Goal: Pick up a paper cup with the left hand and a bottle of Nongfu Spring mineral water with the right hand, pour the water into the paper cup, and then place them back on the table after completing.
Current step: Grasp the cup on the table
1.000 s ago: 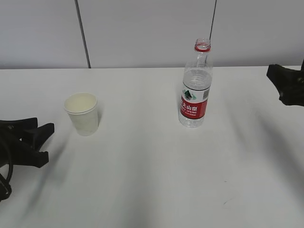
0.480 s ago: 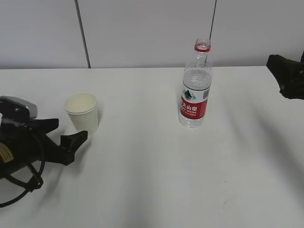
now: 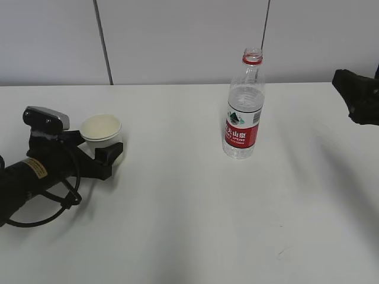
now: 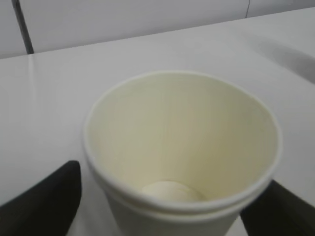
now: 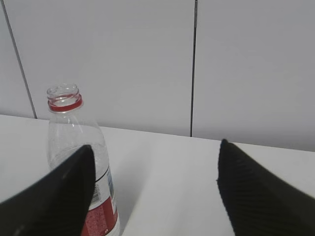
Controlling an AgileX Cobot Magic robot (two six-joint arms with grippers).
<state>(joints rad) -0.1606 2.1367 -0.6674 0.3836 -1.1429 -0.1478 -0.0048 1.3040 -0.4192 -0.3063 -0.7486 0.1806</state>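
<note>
My left gripper picks up the cup by its side (image 3: 102, 148) next, to keep the paper cup's open rim (image 3: 100, 117) free for the poured water.
A cream paper cup (image 3: 102, 136) stands upright and empty on the white table (image 3: 189, 213), left of centre. My left gripper (image 3: 96, 149) is open, with one finger on each side of the cup, which stands on the table. The left wrist view shows the cup (image 4: 182, 142) from above between the left gripper's (image 4: 170, 196) fingers. The uncapped Nongfu Spring bottle (image 3: 241, 118) with a red label stands right of centre. Its clear water is hard to make out. My right gripper (image 3: 355, 100) is open at the right edge, apart from the bottle (image 5: 66, 130).
A grey panelled wall (image 3: 177, 35) runs behind the table's far edge. The right wrist view shows bare tabletop (image 5: 162, 177) between the right gripper's (image 5: 155, 162) fingers, with the bottle behind the left finger.
My left arm has come in from the left edge to the cup, and its open fingers now flank the cup. The right gripper has moved slightly; the cup and the bottle have not moved.
</note>
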